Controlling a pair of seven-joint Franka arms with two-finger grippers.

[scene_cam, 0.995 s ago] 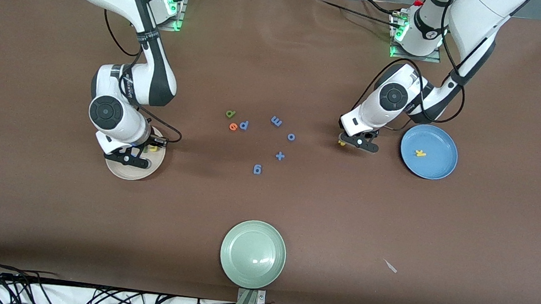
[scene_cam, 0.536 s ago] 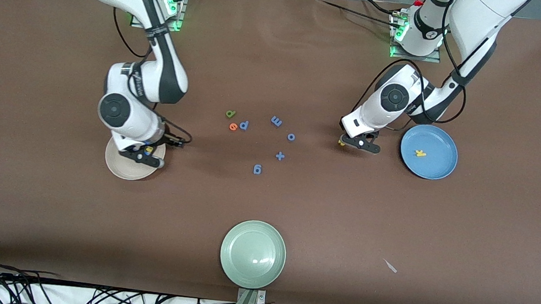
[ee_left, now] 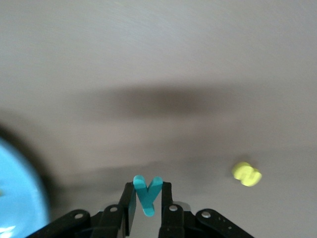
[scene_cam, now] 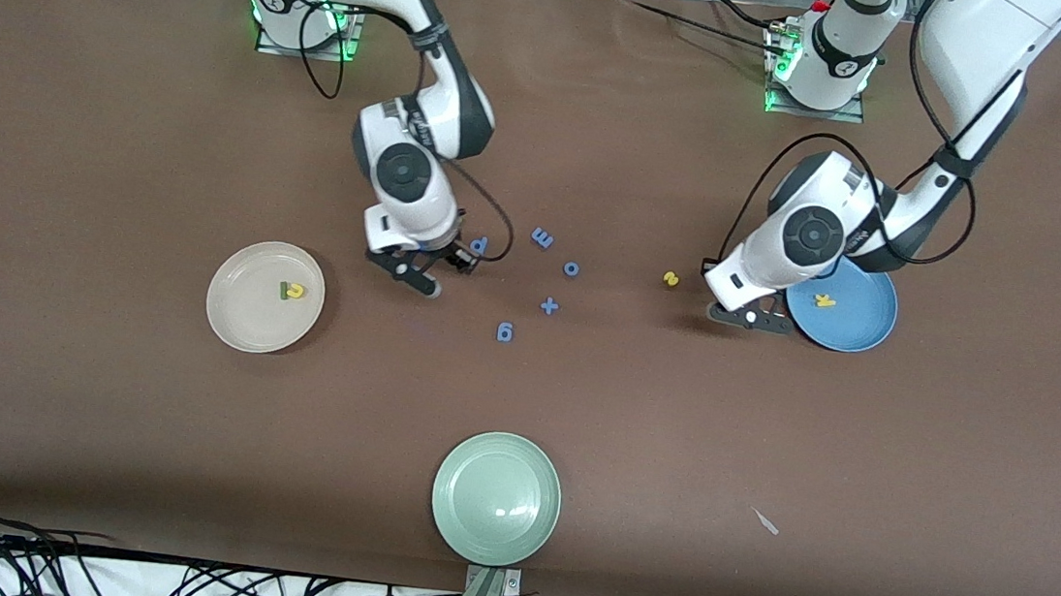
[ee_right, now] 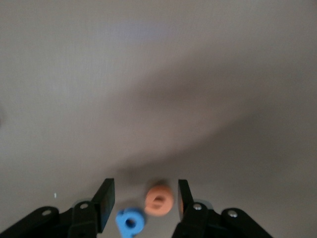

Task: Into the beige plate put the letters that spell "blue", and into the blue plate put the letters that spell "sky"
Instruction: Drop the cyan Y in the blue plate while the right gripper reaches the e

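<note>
My left gripper moves the teal y inside the blue plate's rim and keeps hold of it until then, since the y hangs outside the plate's rim in the left wrist view.
My left gripper is shut on the teal y, which stands upright between its fingers. In the front view this gripper is over the table at the rim of the blue plate, where the yellow k lies. The yellow s lies on the table beside it. My right gripper is open and low over the orange e, with a blue letter also between its fingers. The beige plate holds the yellow u and the thin green l. The right arm hides the green b.
Blue letters lie mid-table: one by the right gripper, an m, an o, a plus sign and a 9. A pale green plate sits near the front edge, a small scrap toward the left arm's end.
My right arm left the beige plate and swung to the letters mid-table, leaving the u and l in the plate. My left gripper closed on the y and shifted toward the blue plate, uncovering the s.
</note>
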